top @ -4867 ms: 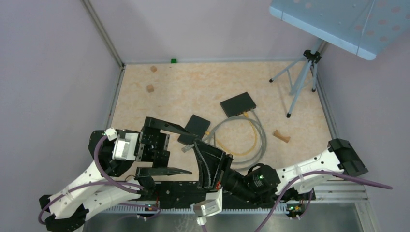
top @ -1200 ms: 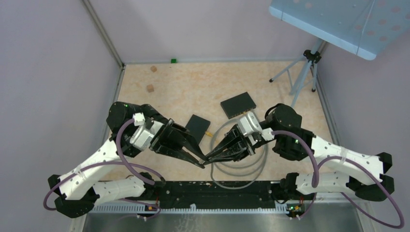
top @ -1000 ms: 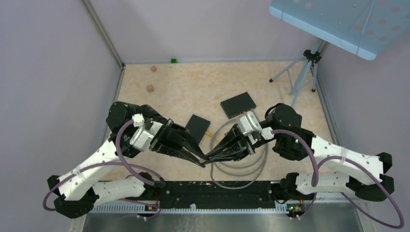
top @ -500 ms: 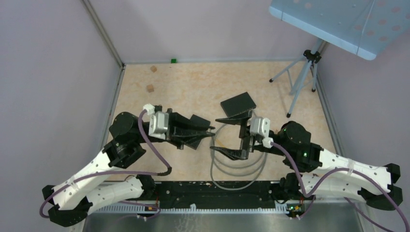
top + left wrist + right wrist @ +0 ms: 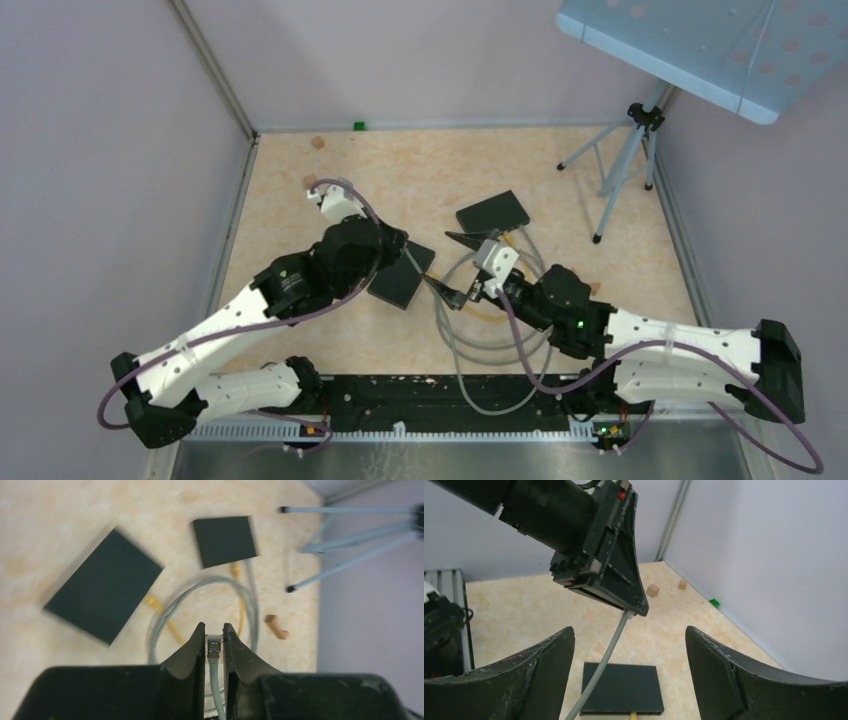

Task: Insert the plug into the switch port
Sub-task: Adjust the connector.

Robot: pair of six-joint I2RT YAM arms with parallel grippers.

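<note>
I should next grab the grey cable with my right gripper just behind the clear plug. The plug then stays free for my left gripper to retake and insert.
A clear plug [image 5: 214, 645] on a grey cable [image 5: 490, 335] is pinched between the fingers of my left gripper [image 5: 214, 632], which is shut on it above the floor. From the right wrist, that left gripper [image 5: 638, 609] shows side-on with the cable [image 5: 610, 647] hanging from its tip. One black switch [image 5: 403, 283] lies just under the left gripper [image 5: 405, 250]; a second switch [image 5: 493, 215] lies further back right. Yellow cables run from both. My right gripper [image 5: 456, 268] stands open and empty beside the cable, facing the nearer switch [image 5: 621, 687].
A tripod [image 5: 620, 170] stands at the back right under a blue perforated board [image 5: 690, 45]. Small wooden blocks [image 5: 653, 590] lie near the back left wall. A wooden piece [image 5: 276, 626] lies right of the cable coil. Walls close in the floor on three sides.
My right gripper let go of the plug, opened wide and drew back. My left gripper closed on the plug and carried it back over the nearer switch.
</note>
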